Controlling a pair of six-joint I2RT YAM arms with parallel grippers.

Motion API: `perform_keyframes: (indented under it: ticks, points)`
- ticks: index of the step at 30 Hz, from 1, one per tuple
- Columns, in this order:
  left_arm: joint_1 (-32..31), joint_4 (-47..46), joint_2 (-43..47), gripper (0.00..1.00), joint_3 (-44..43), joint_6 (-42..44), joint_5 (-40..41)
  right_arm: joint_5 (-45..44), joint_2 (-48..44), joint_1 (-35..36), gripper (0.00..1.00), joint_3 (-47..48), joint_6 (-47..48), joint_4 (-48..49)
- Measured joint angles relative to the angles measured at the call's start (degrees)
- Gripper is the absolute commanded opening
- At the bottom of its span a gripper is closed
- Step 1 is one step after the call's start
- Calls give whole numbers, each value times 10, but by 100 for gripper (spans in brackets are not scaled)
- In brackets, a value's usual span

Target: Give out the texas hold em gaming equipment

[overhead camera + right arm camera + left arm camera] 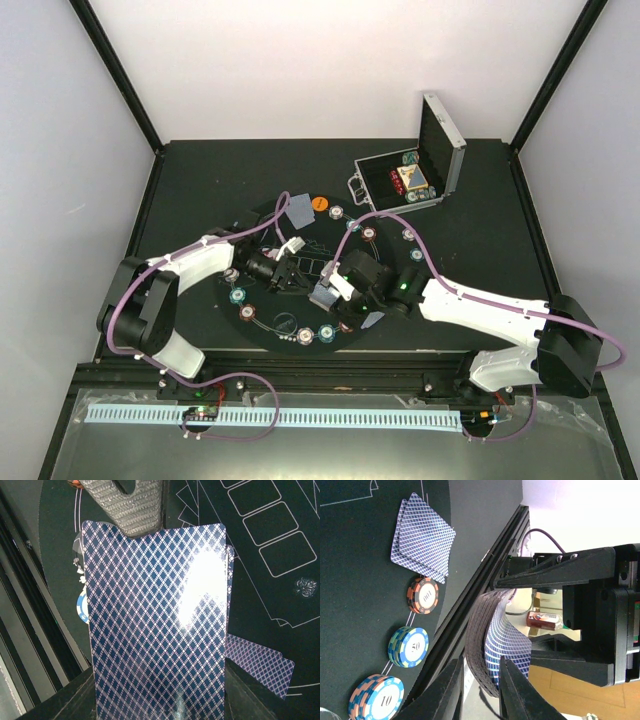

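Note:
The far end of the deck's top card lies between my left gripper's fingers, so it is time to close now. Closing now would catch that end.
My right gripper (160, 695) is shut on a deck of blue-backed playing cards (155, 630), held above the round black mat (268, 312). In the left wrist view the deck (495, 635) bends toward my left gripper (480, 690). Its far end sits between that gripper's open fingers, with a gap on one side. Both grippers meet over the mat's middle, left gripper (293, 272) and right gripper (335, 290). Two cards (422, 535) lie face down on the mat beside a red-brown chip stack (423, 596), a teal stack (410, 646) and an orange-and-blue stack (377, 700).
The silver case (415, 175) stands open at the back right with chips inside. More chips ring the mat's rim (337, 212), near an orange disc (320, 203) and two cards (297, 210). Another pair of cards (260, 662) lies under the right gripper. The table's black rail (470, 600) runs close by.

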State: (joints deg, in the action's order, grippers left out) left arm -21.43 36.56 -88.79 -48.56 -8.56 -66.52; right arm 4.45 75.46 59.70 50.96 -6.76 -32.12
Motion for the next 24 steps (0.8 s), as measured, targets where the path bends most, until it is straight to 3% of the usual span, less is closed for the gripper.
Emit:
perform_keyframes:
  ticks: [3,8,17,24]
  points:
    - [0,0,0,33,0,0,-3,0,0,0,56,0,0,0]
    - [0,0,0,33,0,0,-9,0,0,0,56,0,0,0]
    - [-5,0,-5,14,0,0,-21,-1,0,0,56,0,-2,-2]
    - [-4,-1,-6,6,0,0,-23,-3,0,0,55,-1,-2,-4]
